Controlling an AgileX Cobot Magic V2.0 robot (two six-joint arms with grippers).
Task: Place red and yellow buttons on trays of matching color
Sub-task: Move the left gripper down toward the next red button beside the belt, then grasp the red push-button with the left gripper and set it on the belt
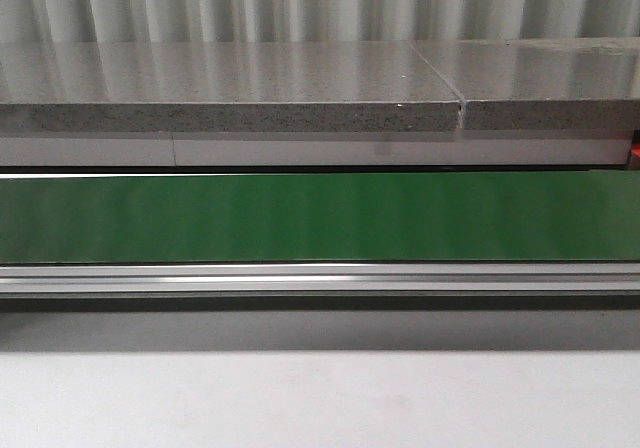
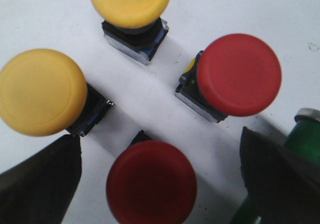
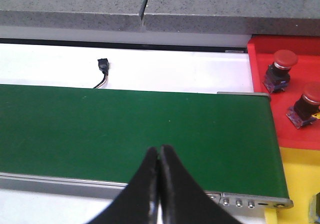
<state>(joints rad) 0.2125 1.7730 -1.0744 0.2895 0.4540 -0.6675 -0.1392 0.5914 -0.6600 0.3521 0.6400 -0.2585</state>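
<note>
The red button [image 2: 151, 182] is ready for my left gripper to close on it. My fingers reach down beside the button in the left wrist view, so they would hold the button if I closed now.
In the left wrist view, my left gripper [image 2: 160, 145] is open just above a white surface, its dark fingers [image 2: 40, 179] standing on either side of a red button [image 2: 151, 181]. A second red button [image 2: 239, 74] and two yellow buttons [image 2: 42, 91] [image 2: 130, 3] stand close by, each on a dark block base. In the right wrist view, my right gripper [image 3: 160, 151] is shut on nothing over the green belt [image 3: 135, 129]. The red tray [image 3: 260, 59] holds two red buttons [image 3: 281, 69] [image 3: 307, 104]. The yellow tray [image 3: 295, 179] adjoins it.
The end of the green conveyor belt, with its metal edge [image 2: 306, 141], lies beside the left gripper's finger. The green conveyor [image 1: 320, 216] with its aluminium rail [image 1: 320, 278] crosses the front view under a grey stone counter [image 1: 230, 98]. A small black plug [image 3: 103, 66] lies behind the belt.
</note>
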